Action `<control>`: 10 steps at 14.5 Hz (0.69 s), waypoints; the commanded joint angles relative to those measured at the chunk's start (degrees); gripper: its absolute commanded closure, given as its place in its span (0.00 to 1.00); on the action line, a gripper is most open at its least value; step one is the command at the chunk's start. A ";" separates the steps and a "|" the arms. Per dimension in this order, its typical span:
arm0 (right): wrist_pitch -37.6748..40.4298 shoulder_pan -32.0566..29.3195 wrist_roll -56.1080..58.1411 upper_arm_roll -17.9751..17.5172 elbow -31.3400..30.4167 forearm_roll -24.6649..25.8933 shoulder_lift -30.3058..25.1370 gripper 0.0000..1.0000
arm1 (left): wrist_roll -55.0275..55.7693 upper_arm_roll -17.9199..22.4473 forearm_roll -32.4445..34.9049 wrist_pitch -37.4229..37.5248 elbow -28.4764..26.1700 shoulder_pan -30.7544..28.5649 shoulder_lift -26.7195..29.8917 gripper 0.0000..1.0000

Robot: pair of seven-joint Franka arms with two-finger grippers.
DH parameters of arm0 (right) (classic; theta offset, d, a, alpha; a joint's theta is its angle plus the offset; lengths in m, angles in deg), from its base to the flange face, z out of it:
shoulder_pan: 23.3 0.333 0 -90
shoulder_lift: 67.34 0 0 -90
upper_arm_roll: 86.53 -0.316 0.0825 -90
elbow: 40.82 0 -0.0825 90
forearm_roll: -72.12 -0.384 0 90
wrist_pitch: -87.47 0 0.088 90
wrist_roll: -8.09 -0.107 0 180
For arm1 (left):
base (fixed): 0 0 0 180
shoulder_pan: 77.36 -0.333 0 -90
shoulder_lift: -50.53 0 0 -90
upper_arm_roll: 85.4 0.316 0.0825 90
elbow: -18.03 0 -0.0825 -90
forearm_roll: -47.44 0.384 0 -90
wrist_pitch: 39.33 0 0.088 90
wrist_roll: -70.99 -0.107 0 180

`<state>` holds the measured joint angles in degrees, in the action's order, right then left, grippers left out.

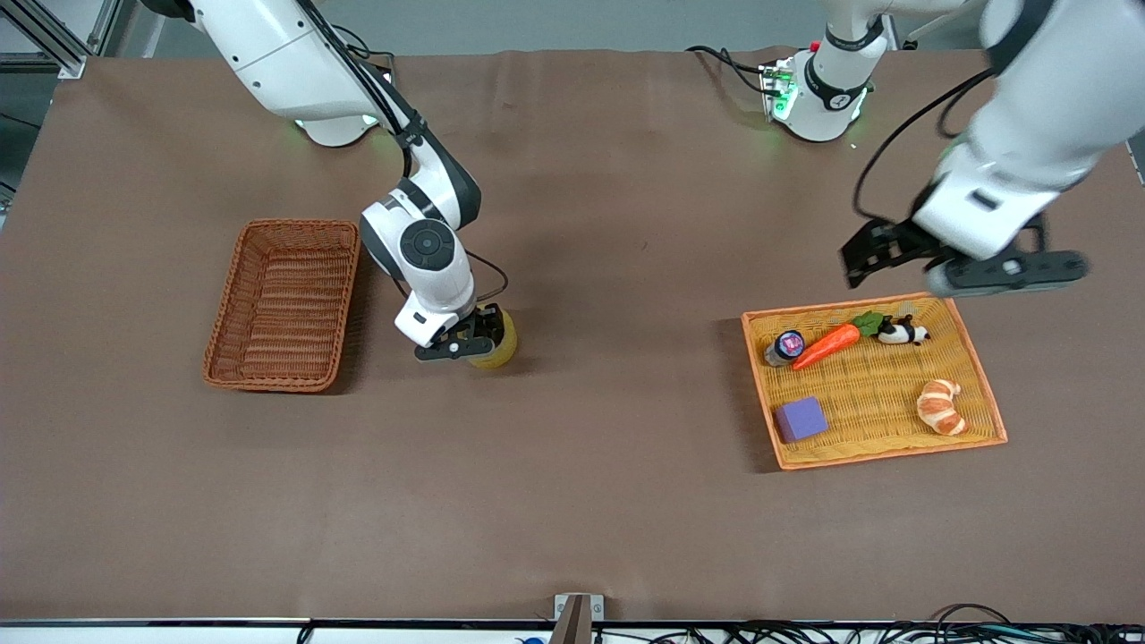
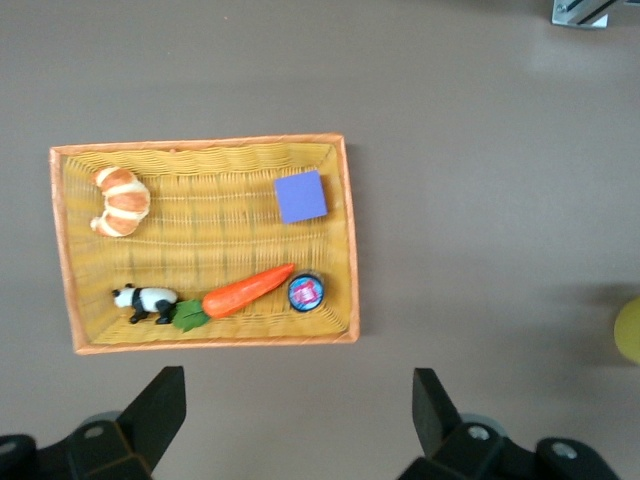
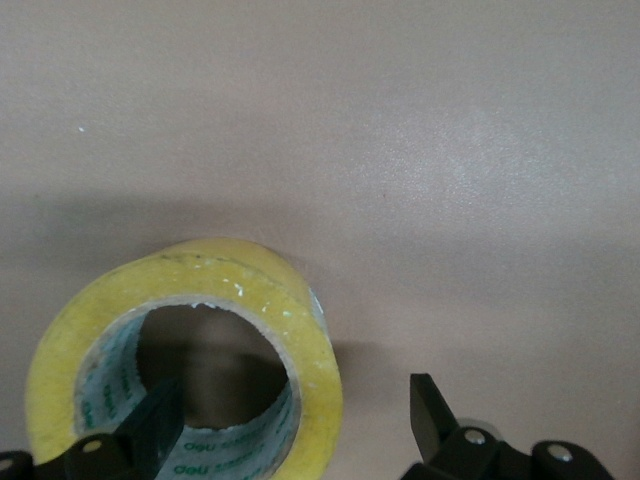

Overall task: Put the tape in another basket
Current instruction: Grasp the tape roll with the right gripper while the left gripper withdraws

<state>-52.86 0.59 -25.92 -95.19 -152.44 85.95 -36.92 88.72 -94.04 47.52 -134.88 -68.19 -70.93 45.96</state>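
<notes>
Next, my right gripper picks up the tape by its ring side (image 1: 509, 342) to move it into the reddish-brown wicker basket (image 1: 282, 304).
The tape (image 1: 497, 343), a yellowish roll, sits on the brown table between the two baskets, close to the reddish-brown wicker basket (image 1: 282, 304), which is empty. My right gripper (image 1: 465, 344) is open and down at the tape. In the right wrist view, one finger (image 3: 150, 425) is inside the ring of the tape (image 3: 200, 310) and the other finger (image 3: 432, 420) is outside its wall. My left gripper (image 1: 860, 259) is open and empty, held in the air over the edge of the yellow tray that lies farther from the front camera. The tape shows at the edge of the left wrist view (image 2: 630, 330).
The yellow tray with an orange rim (image 1: 979, 380) lies toward the left arm's end. It holds a carrot (image 1: 827, 344), a toy panda (image 1: 903, 333), a croissant (image 1: 941, 407), a purple block (image 1: 801, 419) and a small bottle (image 1: 785, 347).
</notes>
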 commanded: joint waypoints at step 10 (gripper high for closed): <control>-3.82 -1.65 -4.84 -0.13 0.61 2.96 2.46 1.00 | -10.17 -0.76 -0.26 4.14 -1.05 -6.60 1.84 0.00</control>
<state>-56.52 0.29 -28.56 -94.78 -152.33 87.18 -34.40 78.98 -94.18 47.13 -130.01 -68.56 -77.45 47.53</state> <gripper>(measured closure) 0.784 0.000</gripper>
